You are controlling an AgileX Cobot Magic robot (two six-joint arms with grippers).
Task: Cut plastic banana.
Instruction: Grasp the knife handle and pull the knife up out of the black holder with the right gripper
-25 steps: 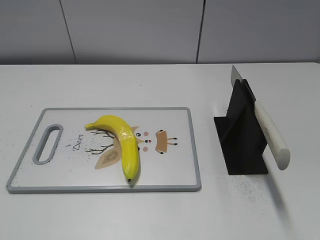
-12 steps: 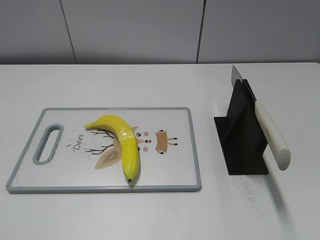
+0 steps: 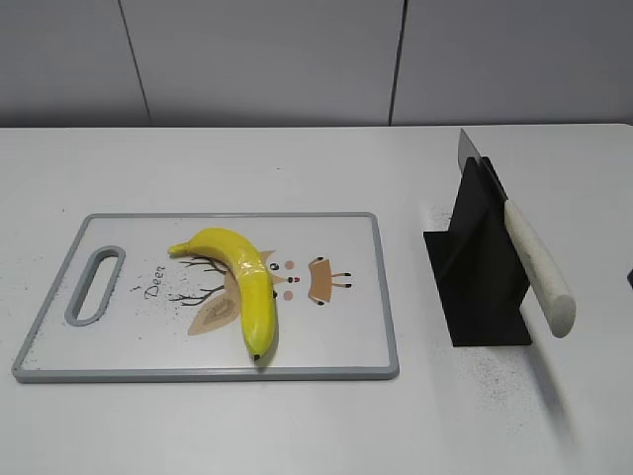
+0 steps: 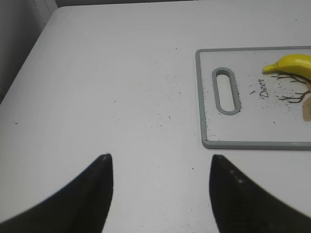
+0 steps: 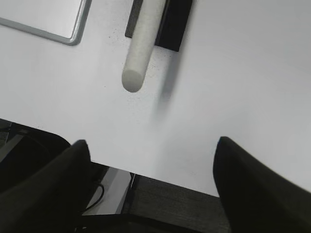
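Observation:
Next, my right gripper grabs the knife by its white handle (image 3: 539, 267), since the knife's bare blade (image 3: 469, 149) sticks up at the back of the black holder.
The plastic banana (image 3: 247, 282) lies whole on the white cutting board (image 3: 346, 327), its dark tip toward the front edge. Its stem end shows in the left wrist view (image 4: 294, 65). A knife with a white handle (image 3: 539, 267) rests in a black holder (image 3: 475, 287), blade tip up at the back. My left gripper (image 4: 160, 158) is open and empty over bare table left of the board (image 4: 252, 121). My right gripper (image 5: 153, 141) is open and empty above the table's front edge, short of the knife handle (image 5: 143, 43). A dark sliver of something (image 3: 630, 277) shows at the right edge of the exterior view.
The board has a grey rim and a handle slot (image 3: 94, 285) at its left end. The black holder (image 5: 175, 24) stands right of the board. Dark specks dot the white table (image 3: 297, 426). A grey wall runs behind it.
A dark sliver has appeared at the right edge of the exterior view. The banana, the board and the knife have not moved.

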